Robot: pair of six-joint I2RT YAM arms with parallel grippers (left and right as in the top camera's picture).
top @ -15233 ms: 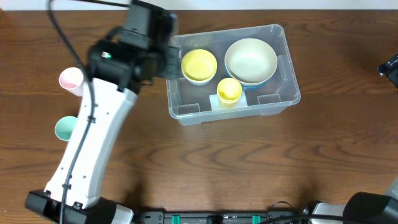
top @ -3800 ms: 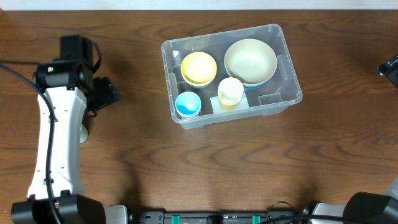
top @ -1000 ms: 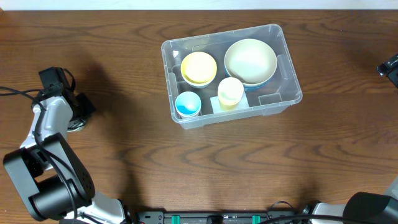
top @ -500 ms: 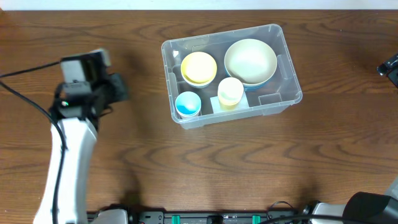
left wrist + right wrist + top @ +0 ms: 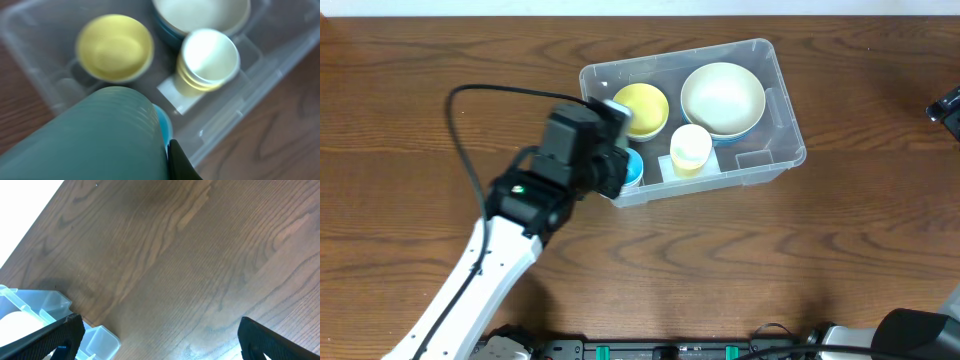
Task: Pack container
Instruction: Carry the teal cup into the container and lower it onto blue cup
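The blue cup's rim shows beside the teal cup (image 5: 85,140), so my left gripper must center it before opening, or it drops off-center.
The clear container (image 5: 790,112) stands at the table's back middle. In it are a yellow bowl (image 5: 645,104), a cream bowl (image 5: 723,95) nested in a blue one, a cream-topped yellow cup stack (image 5: 690,147) and a blue cup (image 5: 633,170). My left gripper (image 5: 605,155) hangs over the container's front left corner. In the left wrist view it (image 5: 115,165) is shut on a teal cup (image 5: 85,140), held just above the blue cup (image 5: 163,122), with one black finger (image 5: 181,165) showing. The teal cup is hidden under the arm in the overhead view. My right gripper (image 5: 160,340) is open and empty.
The right arm (image 5: 946,103) sits at the table's far right edge, well away from the container, whose corner shows in the right wrist view (image 5: 30,302). Bare brown wood lies left of, in front of and right of the container.
My left arm has swung from the table's left side to the container's front left corner, carrying the teal cup. The right arm has not moved.
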